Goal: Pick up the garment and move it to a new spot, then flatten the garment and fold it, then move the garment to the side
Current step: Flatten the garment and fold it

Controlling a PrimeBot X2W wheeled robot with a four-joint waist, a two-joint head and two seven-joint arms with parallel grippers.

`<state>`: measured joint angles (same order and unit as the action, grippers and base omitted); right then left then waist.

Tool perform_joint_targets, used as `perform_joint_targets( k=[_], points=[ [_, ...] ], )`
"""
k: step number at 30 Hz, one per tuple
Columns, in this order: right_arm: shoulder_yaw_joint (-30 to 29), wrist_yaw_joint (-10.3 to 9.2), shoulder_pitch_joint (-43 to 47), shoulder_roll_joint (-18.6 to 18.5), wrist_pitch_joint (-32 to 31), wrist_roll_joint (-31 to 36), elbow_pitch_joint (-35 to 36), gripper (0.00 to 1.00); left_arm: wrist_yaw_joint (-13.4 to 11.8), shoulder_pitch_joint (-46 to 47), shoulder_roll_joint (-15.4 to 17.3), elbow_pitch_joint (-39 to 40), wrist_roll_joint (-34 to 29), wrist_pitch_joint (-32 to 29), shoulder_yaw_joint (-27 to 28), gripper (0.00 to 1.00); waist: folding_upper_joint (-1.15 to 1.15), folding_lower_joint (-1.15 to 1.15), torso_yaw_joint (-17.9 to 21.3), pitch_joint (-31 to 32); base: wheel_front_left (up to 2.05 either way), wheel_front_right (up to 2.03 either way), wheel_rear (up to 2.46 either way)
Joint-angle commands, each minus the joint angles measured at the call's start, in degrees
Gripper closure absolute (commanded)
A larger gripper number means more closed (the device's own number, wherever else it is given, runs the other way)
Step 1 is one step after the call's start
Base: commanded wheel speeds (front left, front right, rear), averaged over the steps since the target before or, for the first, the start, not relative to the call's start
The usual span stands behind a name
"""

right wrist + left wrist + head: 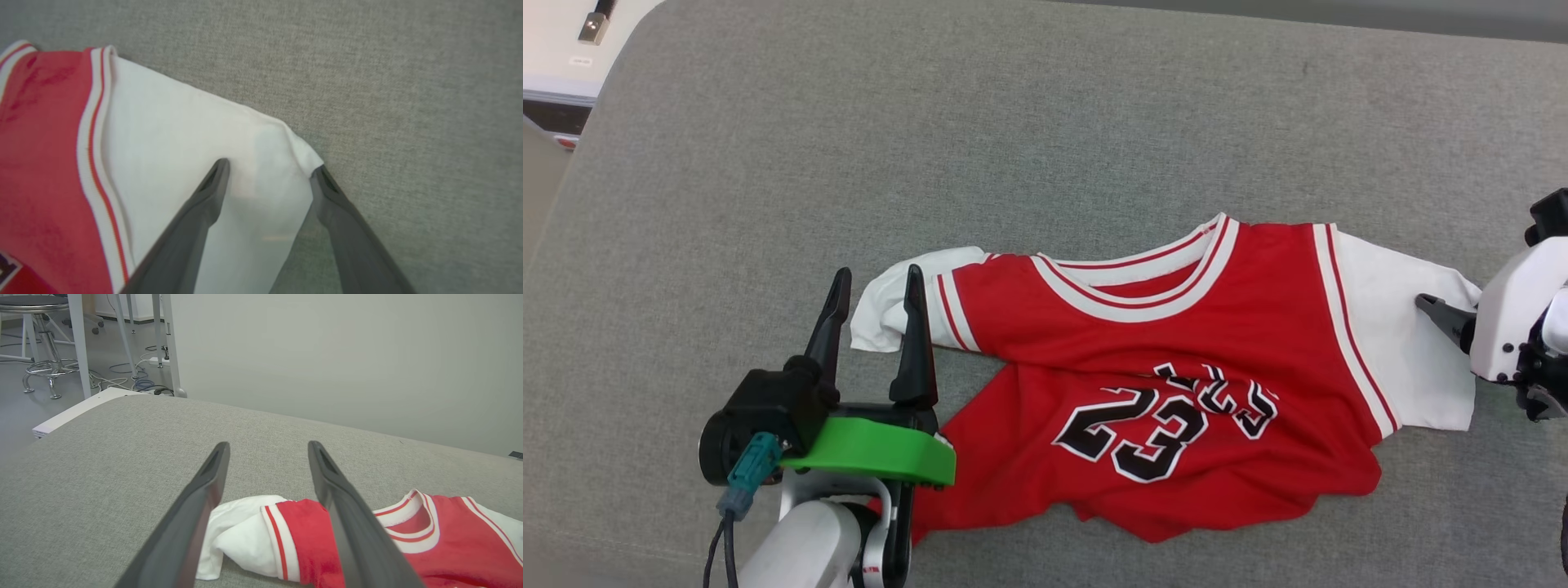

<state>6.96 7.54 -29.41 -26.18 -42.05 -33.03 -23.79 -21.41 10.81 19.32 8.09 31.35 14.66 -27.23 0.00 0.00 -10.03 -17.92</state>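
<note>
Next, my right gripper takes hold of the garment by the open end of its white sleeve (1461, 318) (287, 166) to help spread the bunched garment flat.
The garment (1176, 384), a red jersey with white sleeves and black numerals, lies front up and rumpled on the grey padded surface (1013, 147), collar toward the far side. Its lower hem is creased and turned under. My left gripper (876, 279) stands open above the bunched white sleeve (241, 535), one finger on each side of the sleeve's end, nothing held. My right gripper (271, 166) is open over the other white sleeve (184, 134), one fingertip above the cloth and one at its corner. In the head view, one of its fingers (1441, 314) shows at the sleeve's edge.
The grey surface stretches far beyond the jersey toward a pale wall (347, 355). Its left edge borders a white shelf (564, 49). On the floor beyond stand a stool (45, 343), table legs and loose cables (135, 379).
</note>
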Motion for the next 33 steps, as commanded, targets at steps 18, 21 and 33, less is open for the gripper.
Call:
perform_joint_targets(
  k=[18, 21, 33],
  points=[
    [3.8, -0.05, 0.1, -0.1, 3.4, -4.3, -4.5, 1.0, 4.3, 0.9, 3.0, -4.2, 6.8, -8.9, 4.8, 0.0, 0.0, 0.0, -0.1, 1.6, 0.0, 0.0, 0.0],
    [3.4, -0.05, 0.6, 0.0, 4.6, -4.3, -3.7, 1.0, 5.8, 3.0, 6.3, -4.2, 9.8, -15.2, 6.0, 0.0, 0.0, 0.0, 0.4, 2.2, 0.0, 0.0, 0.0],
    [3.9, -0.05, 1.2, 1.5, 6.2, -3.6, 1.6, 1.0, 12.2, 13.8, 14.3, -13.7, 20.0, -42.5, 3.6, 0.0, 0.0, 0.0, 4.2, 0.3, 0.0, 0.0, 0.0]
  ],
)
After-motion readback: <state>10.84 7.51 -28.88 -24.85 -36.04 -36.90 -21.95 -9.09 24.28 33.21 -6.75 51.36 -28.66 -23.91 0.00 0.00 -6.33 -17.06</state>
